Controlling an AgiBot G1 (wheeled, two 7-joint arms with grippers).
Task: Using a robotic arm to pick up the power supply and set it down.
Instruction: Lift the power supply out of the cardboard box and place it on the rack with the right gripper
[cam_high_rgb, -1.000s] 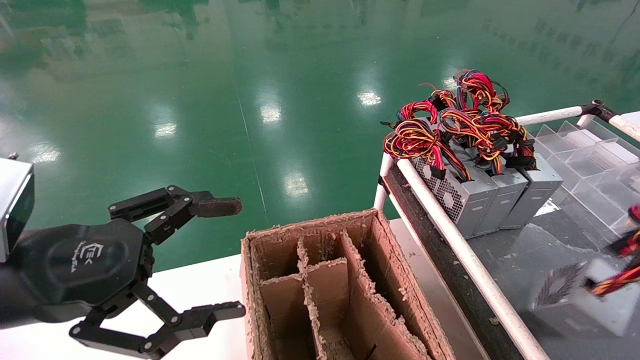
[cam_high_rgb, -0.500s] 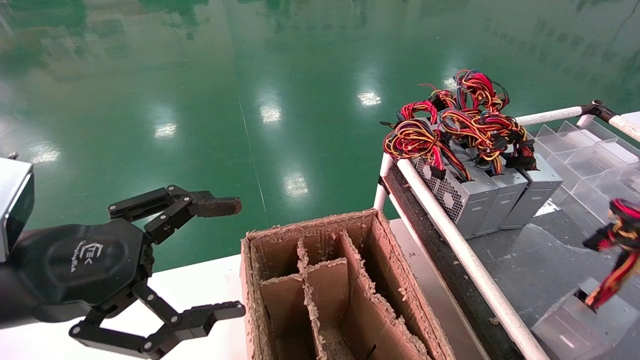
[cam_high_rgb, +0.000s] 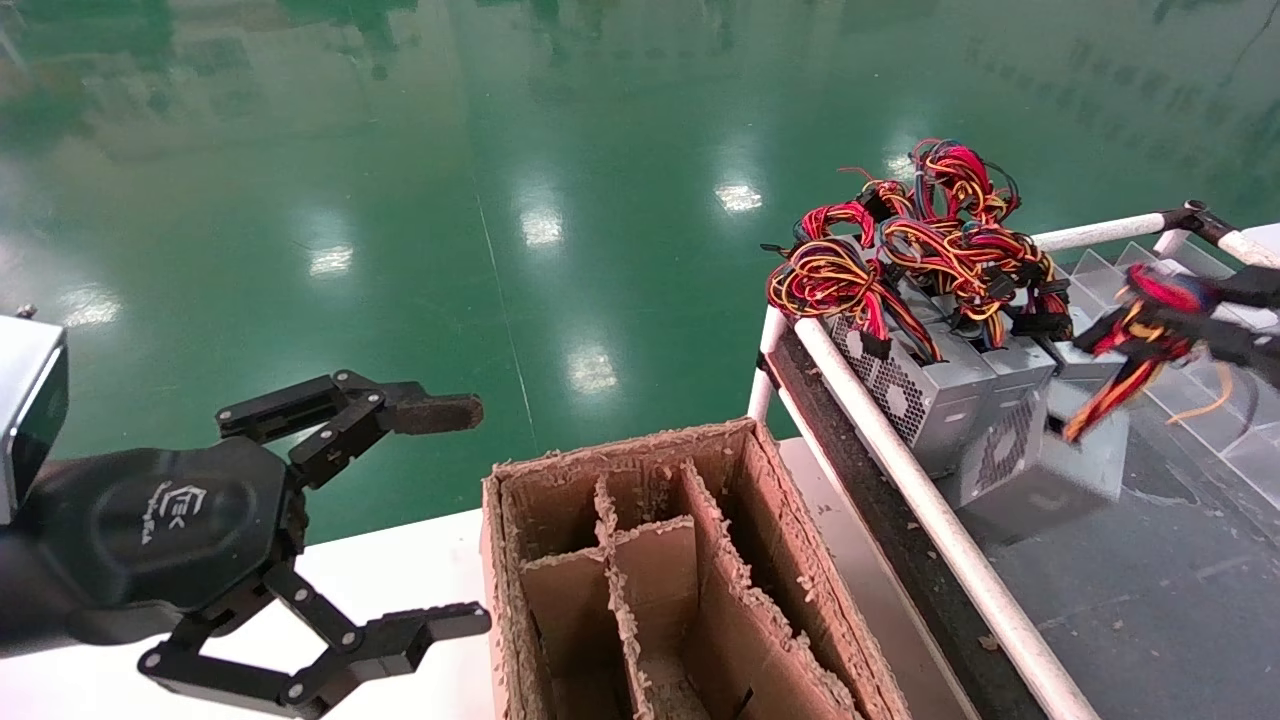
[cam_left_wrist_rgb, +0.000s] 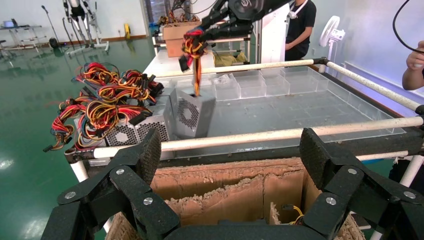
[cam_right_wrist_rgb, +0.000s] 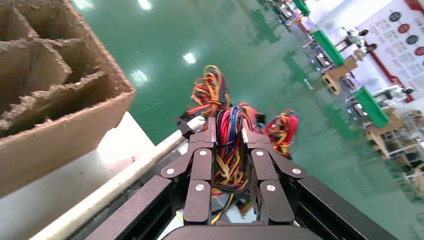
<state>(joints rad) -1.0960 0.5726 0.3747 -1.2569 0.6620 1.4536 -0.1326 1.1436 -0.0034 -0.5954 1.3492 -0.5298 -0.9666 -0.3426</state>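
I should keep my right gripper closed on the tilted power supply (cam_high_rgb: 1046, 470) and move about 9 cm across, toward the row of power supplies, and about 2 cm up before letting go: in the head view the supply hangs above the dark table beside the row.
The power supply (cam_high_rgb: 1040, 468), a grey box with a round perforated vent, hangs tilted by its red, yellow and black wires (cam_high_rgb: 1135, 340). My right gripper (cam_high_rgb: 1165, 315) is shut on that wire bundle (cam_right_wrist_rgb: 227, 150), and its fingers (cam_right_wrist_rgb: 200, 165) press it from both sides. The box sits just beside the nearest supply of a row; I cannot tell whether it touches the dark table. In the left wrist view the same supply (cam_left_wrist_rgb: 192, 112) dangles under the right gripper (cam_left_wrist_rgb: 200, 35). My left gripper (cam_high_rgb: 455, 515) stands open and empty, parked over the white table at the left.
Three similar grey supplies (cam_high_rgb: 960, 395) with tangled wires stand in a row behind a white rail (cam_high_rgb: 900, 470). A worn cardboard box (cam_high_rgb: 620, 455) with dividers stands in front of me. Clear plastic compartments (cam_left_wrist_rgb: 260, 85) line the far side of the dark table.
The right gripper has carried the hanging power supply from the near right of the dark table across to the row of supplies. The left arm has not moved.
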